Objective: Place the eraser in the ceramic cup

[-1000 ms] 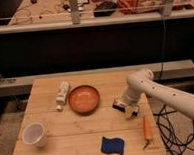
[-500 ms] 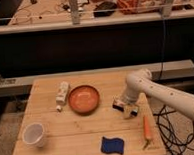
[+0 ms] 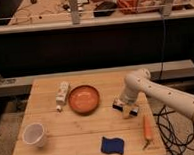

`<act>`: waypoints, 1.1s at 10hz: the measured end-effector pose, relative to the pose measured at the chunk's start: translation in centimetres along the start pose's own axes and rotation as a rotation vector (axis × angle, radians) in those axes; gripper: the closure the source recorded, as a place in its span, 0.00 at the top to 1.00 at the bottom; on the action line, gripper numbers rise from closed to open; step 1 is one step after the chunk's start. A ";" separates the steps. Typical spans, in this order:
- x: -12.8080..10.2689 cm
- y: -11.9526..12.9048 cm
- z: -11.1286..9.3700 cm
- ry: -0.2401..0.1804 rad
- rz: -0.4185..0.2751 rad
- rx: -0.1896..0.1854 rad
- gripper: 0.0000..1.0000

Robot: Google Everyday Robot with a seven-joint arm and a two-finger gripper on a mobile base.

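Note:
The eraser needs to go in the ceramic cup point(image 3: 34, 134). My gripper will pick up the eraser by its middle point(image 3: 124, 108) next.
My gripper point(image 3: 125, 108) hangs low over the wooden table point(image 3: 70, 144), just right of the orange-brown bowl, at the end of the white arm point(image 3: 157, 95). The two dark ends of the black eraser show on either side of its fingertips point(image 3: 117, 105), and it is pointing down at the tabletop. I can make out the eraser, a dark and white block on the table right beneath the gripper; the gripper covers its middle. The ceramic cup point(image 3: 34, 134), small, white and round, stands upright near the table's front left corner, far from the gripper.
An orange-brown bowl point(image 3: 84, 98) sits mid-table. A whitish bottle-like block point(image 3: 62, 94) lies to its left. A blue sponge point(image 3: 112, 145) is at the front edge and an orange stick-like item point(image 3: 147, 127) at the front right. Cables point(image 3: 170, 124) hang off the table's right side.
The gripper has shifted very slightly right and down over the same spot. Nothing else on the table has moved.

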 end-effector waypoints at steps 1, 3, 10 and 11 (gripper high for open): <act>0.0 0.0 0.1 -0.002 0.001 -0.001 0.79; -0.3 -0.1 0.2 -0.002 0.001 -0.008 0.69; -0.5 -0.4 0.0 -0.005 -0.004 -0.019 0.20; -0.7 -0.5 -0.9 -0.011 -0.011 -0.015 0.09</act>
